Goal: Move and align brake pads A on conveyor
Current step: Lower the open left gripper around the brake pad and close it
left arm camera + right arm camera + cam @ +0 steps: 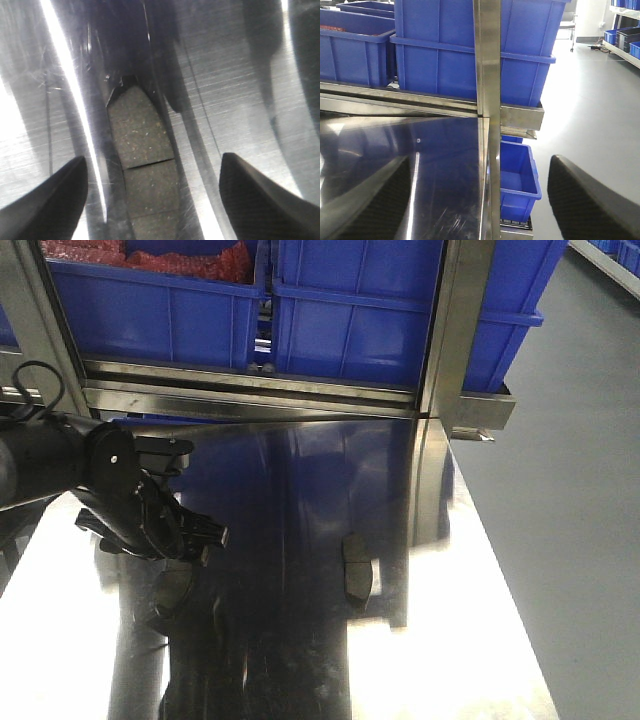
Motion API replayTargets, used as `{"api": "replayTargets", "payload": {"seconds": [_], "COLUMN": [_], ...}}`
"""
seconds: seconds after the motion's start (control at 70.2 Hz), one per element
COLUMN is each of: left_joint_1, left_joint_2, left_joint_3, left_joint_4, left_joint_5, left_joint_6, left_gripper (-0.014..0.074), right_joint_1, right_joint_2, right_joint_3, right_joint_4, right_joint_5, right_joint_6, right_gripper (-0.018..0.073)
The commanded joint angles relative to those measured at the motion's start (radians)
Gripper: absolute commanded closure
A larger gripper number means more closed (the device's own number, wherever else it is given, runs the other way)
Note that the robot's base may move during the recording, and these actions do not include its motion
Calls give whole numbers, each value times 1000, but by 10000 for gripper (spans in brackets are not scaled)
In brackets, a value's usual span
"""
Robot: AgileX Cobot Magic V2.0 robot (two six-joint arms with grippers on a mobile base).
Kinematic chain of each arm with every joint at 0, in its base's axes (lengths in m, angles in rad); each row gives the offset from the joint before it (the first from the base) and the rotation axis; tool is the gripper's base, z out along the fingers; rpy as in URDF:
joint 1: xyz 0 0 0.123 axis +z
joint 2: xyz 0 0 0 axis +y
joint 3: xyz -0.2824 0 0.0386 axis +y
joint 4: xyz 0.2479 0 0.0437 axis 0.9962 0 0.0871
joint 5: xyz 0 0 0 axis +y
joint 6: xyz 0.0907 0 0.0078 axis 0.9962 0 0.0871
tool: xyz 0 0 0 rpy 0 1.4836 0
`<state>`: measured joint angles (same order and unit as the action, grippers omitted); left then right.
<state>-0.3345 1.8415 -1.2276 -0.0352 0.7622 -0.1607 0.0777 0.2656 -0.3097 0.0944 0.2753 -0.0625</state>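
Note:
Next, my left gripper grabs the brake pad across its grooved middle [148, 165] to move that pad onto the conveyor.
One brake pad [142, 130], dark grey with a thin groove across it, lies flat on the shiny steel table [480, 640]. In the left wrist view it sits lengthwise between the spread fingers of my left gripper [152, 165], which hovers just above it, open and holding nothing. The front view shows that gripper [205, 538] at the table's left. Another brake pad [358, 575] lies alone near the table's middle. My right gripper [480, 165] is open and empty, and faces the table's right edge. The conveyor is out of view.
Blue plastic bins [350, 320] fill a steel rack at the table's far edge. An upright steel post [450, 340] stands at the far right corner. A smaller blue bin [517, 175] sits lower, beside the table. Grey floor [590, 490] lies to the right.

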Motion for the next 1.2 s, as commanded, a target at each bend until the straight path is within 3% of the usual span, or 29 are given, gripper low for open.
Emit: {"api": "replayTargets", "payload": {"seconds": [0.0, 0.712, 1.182], "left_joint_1": [-7, -6, -6], "left_joint_2": [-12, 69, 76], "left_joint_3": [-63, -93, -93], "left_joint_4": [-1, 8, 6], "left_joint_5": [32, 121, 86], "left_joint_6": [-11, -18, -18], "left_gripper": [52, 52, 52], "right_joint_1": [-4, -4, -4], "right_joint_2": [11, 11, 11], "right_joint_3": [-28, -28, -28], "right_joint_4": [-1, -1, -1], "right_joint_5": [-78, -78, -78], "right_joint_6": [-4, -4, -4], "right_gripper": [23, 23, 23]}}
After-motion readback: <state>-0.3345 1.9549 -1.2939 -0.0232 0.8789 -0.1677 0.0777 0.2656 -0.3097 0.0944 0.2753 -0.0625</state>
